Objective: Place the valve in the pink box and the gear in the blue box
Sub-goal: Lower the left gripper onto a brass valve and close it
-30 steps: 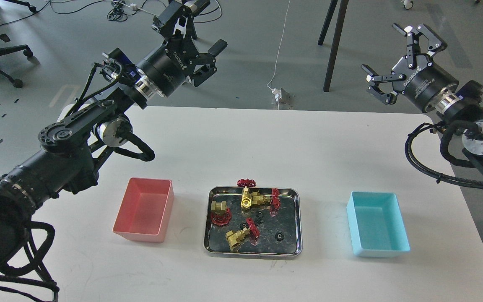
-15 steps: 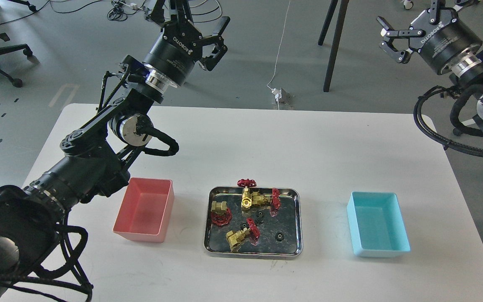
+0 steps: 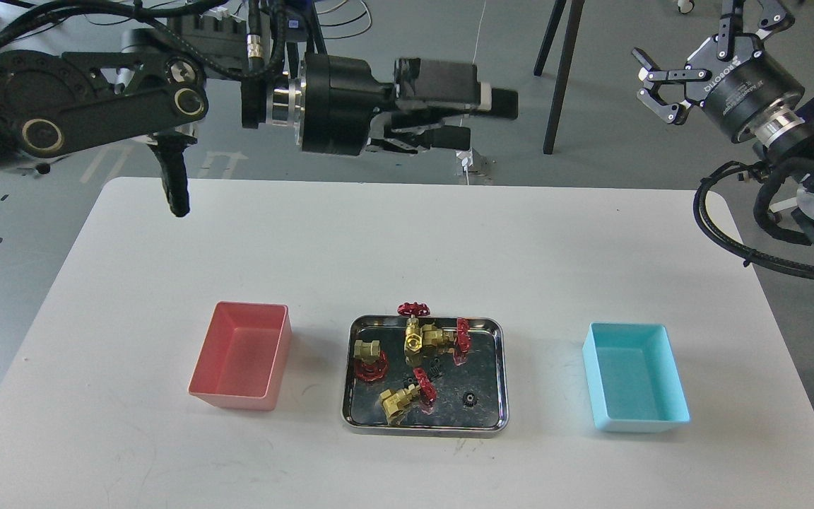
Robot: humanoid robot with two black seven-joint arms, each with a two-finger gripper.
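My left gripper grabs the valve by its brass body (image 3: 367, 350) next, to place a valve in the pink box (image 3: 239, 357).
Several brass valves with dark red handwheels lie in a shiny steel tray (image 3: 352, 417) at the table's front middle: one valve (image 3: 370, 355) at the left, two valves (image 3: 422, 335) at the back, one valve (image 3: 403, 398) at the front. Tiny black gears lie among them, one gear (image 3: 470, 399) at the front right. The pink box (image 3: 239, 357) stands empty left of the tray, the blue box (image 3: 633, 382) empty to the right. My left gripper (image 3: 474, 120) is open and empty, high over the far table edge. My right gripper (image 3: 705, 37) is open and empty, high at the far right.
The white table (image 3: 407, 247) ends in rounded far corners. A dark stand leg (image 3: 562, 71) and a white cable with a plug block (image 3: 470, 159) are on the floor beyond. My left arm's links (image 3: 89, 106) span the upper left.
My left arm has swung up and now lies level, its gripper pointing right over the far table edge. My right gripper has hardly shifted since half a second ago. The valves, gears and boxes have not moved.
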